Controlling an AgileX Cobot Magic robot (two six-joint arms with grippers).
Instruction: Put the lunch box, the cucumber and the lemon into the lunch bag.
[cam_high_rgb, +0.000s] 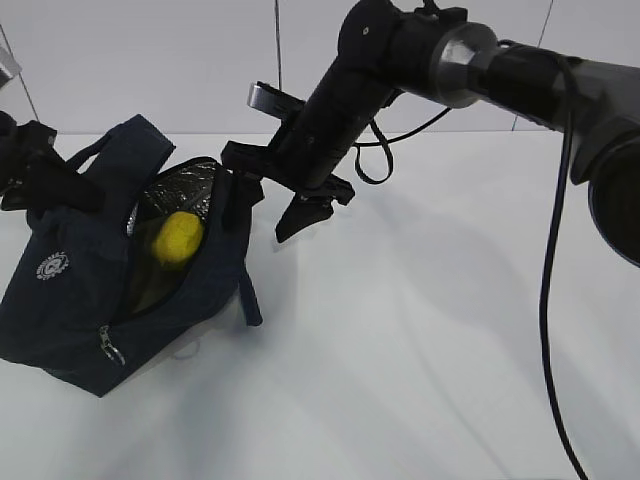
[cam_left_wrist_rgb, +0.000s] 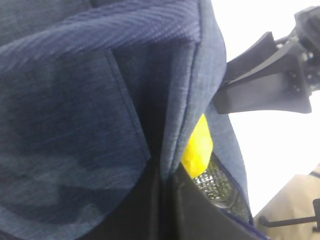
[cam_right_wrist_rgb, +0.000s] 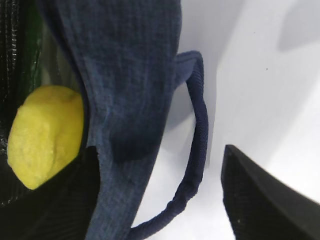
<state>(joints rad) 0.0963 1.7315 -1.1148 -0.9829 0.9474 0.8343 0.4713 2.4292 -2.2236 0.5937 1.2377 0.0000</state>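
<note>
The bag's soft cloth side stands up along the bag's opening (cam_high_rgb: 172, 225). My right gripper should next grab the bag there by its rim (cam_high_rgb: 236, 192), beside the loose loop handle.
The dark navy lunch bag (cam_high_rgb: 70, 300) lies on the white table with its mouth open and its silver lining showing. The yellow lemon (cam_high_rgb: 178, 238) rests inside it, seen also in the wrist views as the lemon (cam_left_wrist_rgb: 197, 145) and the lemon (cam_right_wrist_rgb: 45, 135). My left gripper (cam_high_rgb: 35, 170) is shut on the bag's far rim fabric (cam_left_wrist_rgb: 165, 150). My right gripper (cam_high_rgb: 268, 205) is open at the bag's near rim, straddling the bag wall (cam_right_wrist_rgb: 125, 75), with one finger (cam_right_wrist_rgb: 265, 200) outside. A dark green strip (cam_right_wrist_rgb: 34, 30) by the lemon may be the cucumber. The lunch box is hidden.
One loop handle (cam_right_wrist_rgb: 197, 150) hangs outside the bag beside my right finger. The zipper pull (cam_high_rgb: 108, 346) dangles at the bag's front. The white table (cam_high_rgb: 420, 350) stretches to the right of the bag, and a white wall stands behind.
</note>
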